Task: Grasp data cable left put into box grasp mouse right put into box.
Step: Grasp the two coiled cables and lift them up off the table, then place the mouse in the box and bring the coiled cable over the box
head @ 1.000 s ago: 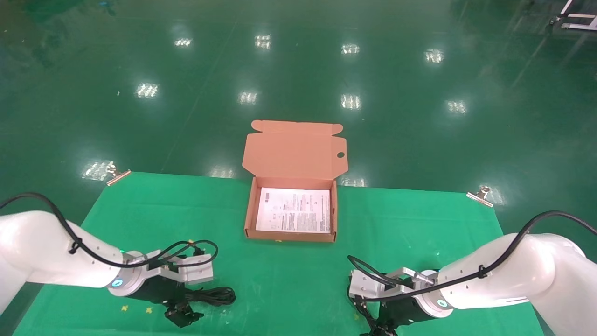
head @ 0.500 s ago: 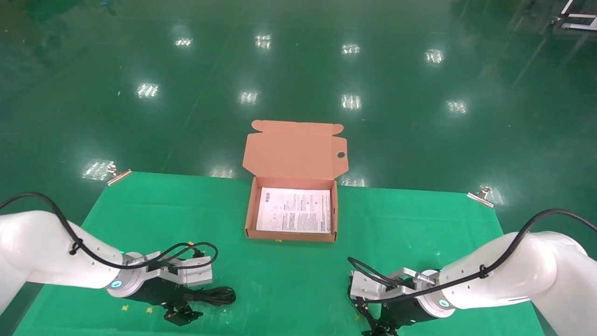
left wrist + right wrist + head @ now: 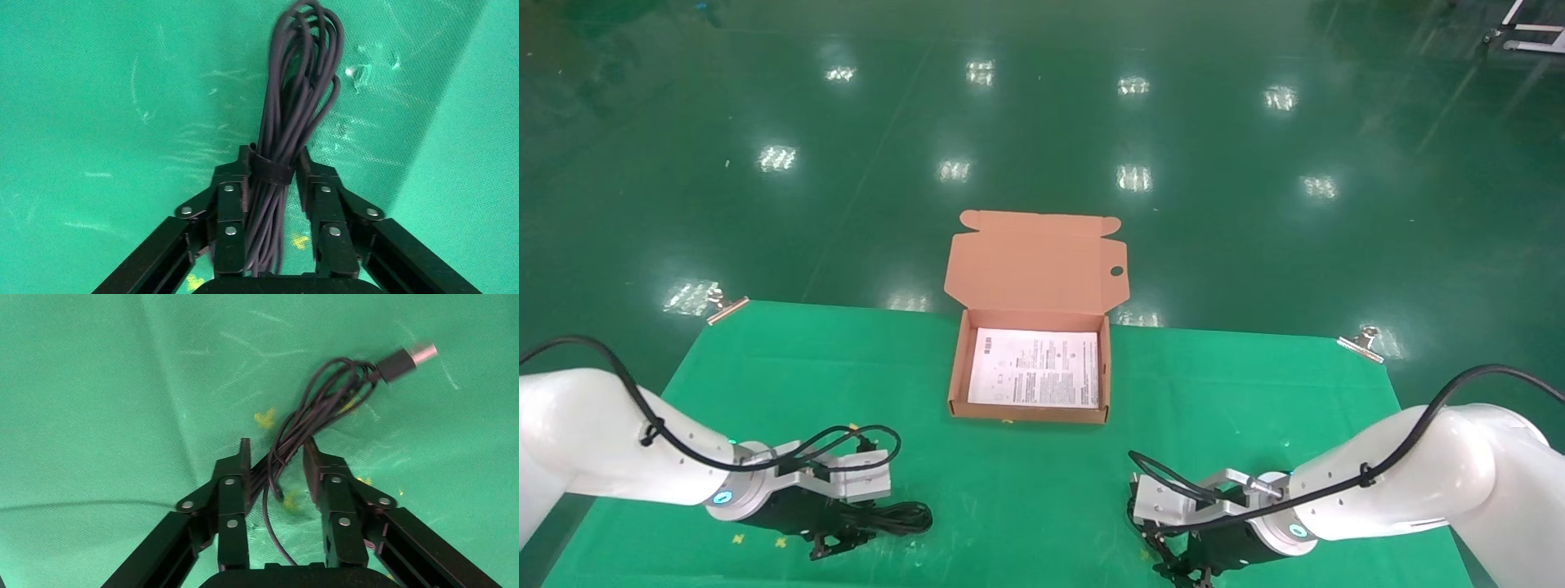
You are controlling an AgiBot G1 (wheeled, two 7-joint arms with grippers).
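Observation:
The loops of the mouse's cord fan out loosely toward the plug, so my right gripper should next grab the cord by its gathered middle [image 3: 283, 451], where its parts bunch together.
The data cable [image 3: 899, 517] lies on the green cloth at the near left, a black bundle with a strap round it. My left gripper [image 3: 842, 543] is down on it. In the left wrist view the gripper [image 3: 273, 162] has its jaws closed in on the cable [image 3: 300, 92] at the strap. My right gripper [image 3: 1189, 572] is low on the cloth at the near right. In the right wrist view it [image 3: 274, 453] is part open, astride the mouse's cord [image 3: 318, 398] with its USB plug [image 3: 407, 358]. The mouse body is hidden. The box [image 3: 1027, 412] stands open mid-table.
A printed white sheet [image 3: 1034, 377] lies flat inside the box; its lid [image 3: 1034, 261] leans back. Metal clips [image 3: 727, 309] [image 3: 1361, 341] hold the green cloth [image 3: 1042, 482] at the far corners. Beyond the table is glossy green floor.
My left gripper's jaws have drawn together round the data cable and sunk a little. My right gripper has dropped slightly toward the cloth. The box has not moved.

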